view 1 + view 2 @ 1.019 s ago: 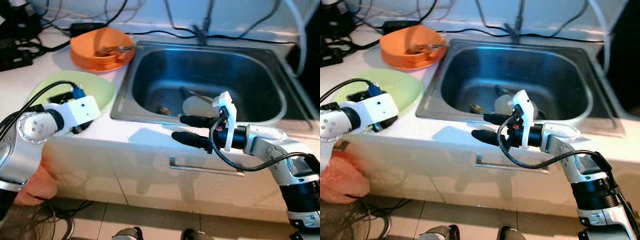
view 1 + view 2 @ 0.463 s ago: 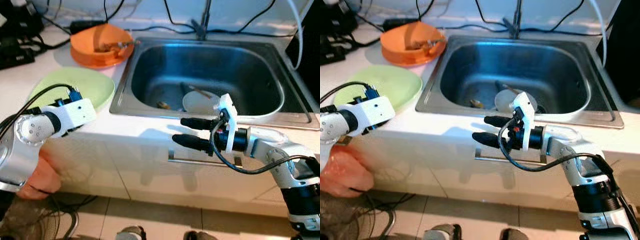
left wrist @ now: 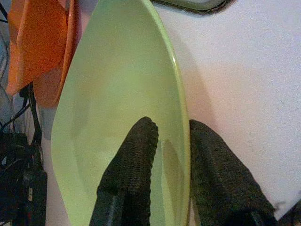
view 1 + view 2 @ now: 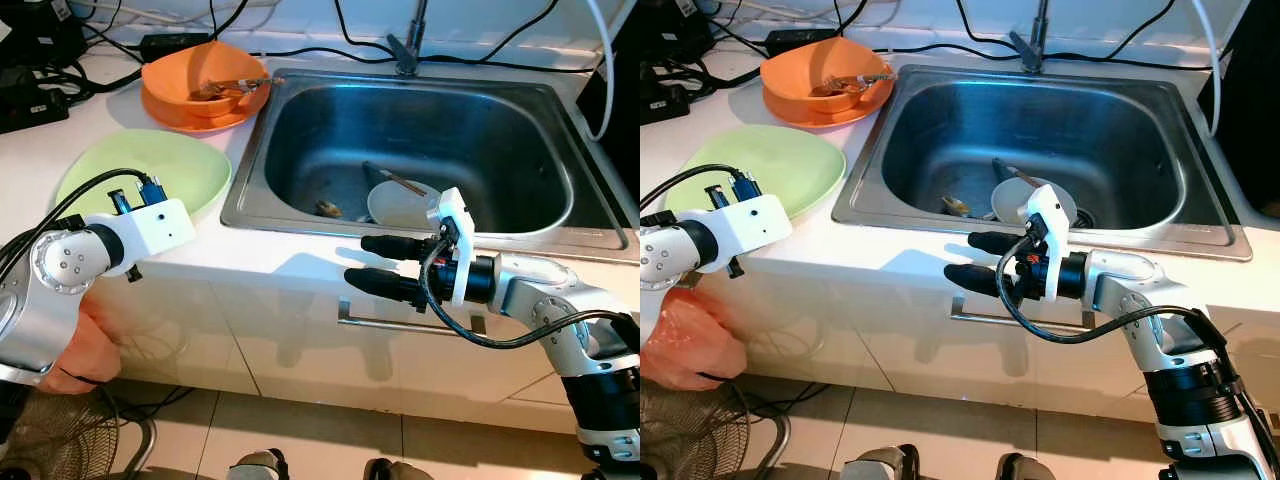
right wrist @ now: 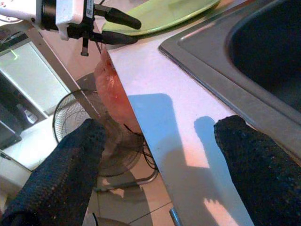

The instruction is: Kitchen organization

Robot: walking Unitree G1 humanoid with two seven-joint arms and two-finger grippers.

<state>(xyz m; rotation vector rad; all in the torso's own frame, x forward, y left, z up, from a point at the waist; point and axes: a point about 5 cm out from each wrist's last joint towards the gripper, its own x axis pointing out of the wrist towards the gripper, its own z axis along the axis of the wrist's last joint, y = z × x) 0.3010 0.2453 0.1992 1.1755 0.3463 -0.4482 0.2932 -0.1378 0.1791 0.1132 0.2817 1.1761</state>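
The light green plate has a broad side that is wider than my fingers open. I should use my left gripper to take hold of the plate next by its thin raised rim [image 3: 187, 127].
A light green plate [image 4: 150, 170] lies on the white counter [image 4: 290, 255] left of the steel sink [image 4: 300, 110]. My left gripper [image 3: 171, 129] is at the plate's near edge, open, one finger over the plate and the other over the counter, the rim between them. An orange bowl [image 4: 205, 90] holding a utensil sits behind the plate. In the sink lie a white dish [image 4: 400, 205], utensils and a food scrap [image 4: 327, 209]. My right gripper [image 4: 358, 260] is open and empty over the counter's front edge, before the sink.
A faucet [image 4: 410, 45] and cables run along the back wall. A black device [image 4: 30, 100] sits at the far left. Below the counter are a drawer handle [image 4: 400, 322], an orange-pink bag [image 4: 85, 340] and a floor fan [image 4: 70, 440].
The whole view has shifted as the camera moved. Both arms keep about the same places relative to the counter, and the plate has not moved.
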